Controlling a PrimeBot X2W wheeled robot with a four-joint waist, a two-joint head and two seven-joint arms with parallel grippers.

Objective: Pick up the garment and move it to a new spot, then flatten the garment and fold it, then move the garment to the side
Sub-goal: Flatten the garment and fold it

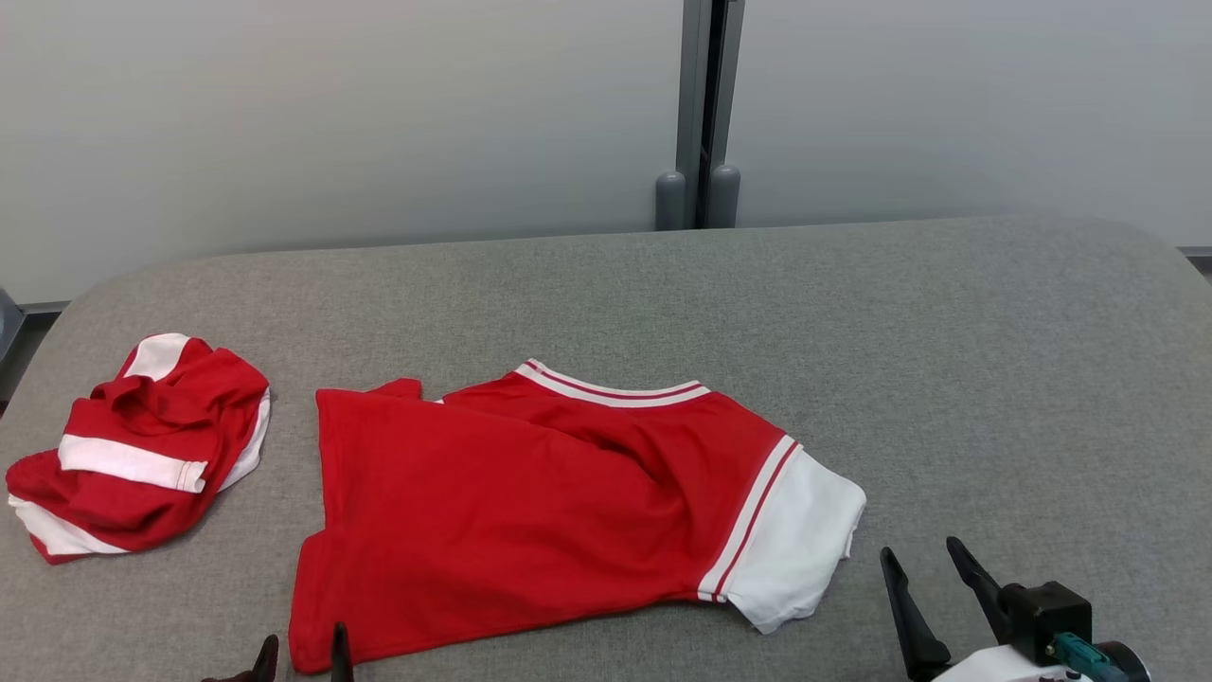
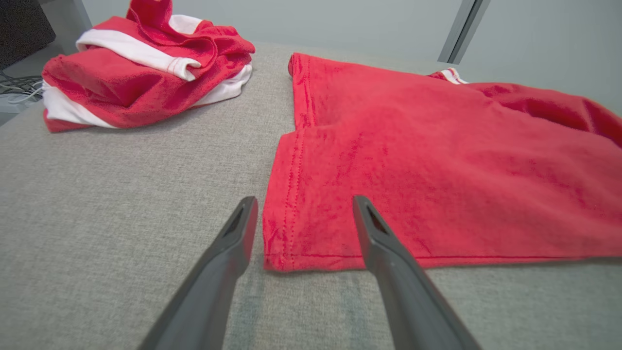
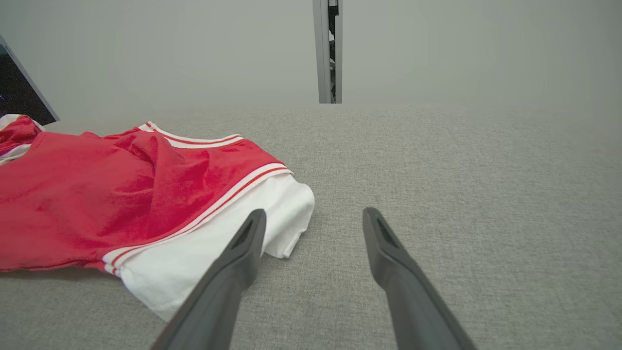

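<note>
The left gripper pinches the garment by its hem corner [image 1: 308,655] next, where loose edges meet, since the garment's red body [image 1: 489,511] still lies skewed and needs to be straightened.
The garment [image 1: 530,502] is a red shirt with white sleeves and a striped collar, lying folded in half on the grey table. Its white sleeve [image 1: 800,540] points right. My left gripper [image 1: 301,655] is open at the garment's near left corner [image 2: 286,243], with the hem corner lying between and just beyond its fingertips. My right gripper [image 1: 923,559] stands open a little to the right of the white sleeve [image 3: 218,243], touching nothing. In the left wrist view the left gripper [image 2: 303,206] holds nothing, and the right gripper [image 3: 315,218] is empty over bare cloth.
A second red and white garment [image 1: 137,445] lies crumpled at the table's far left [image 2: 141,73]. The grey padded table [image 1: 947,379] has free room on its right half. Pale wall panels with a grey post [image 1: 701,114] stand behind it.
</note>
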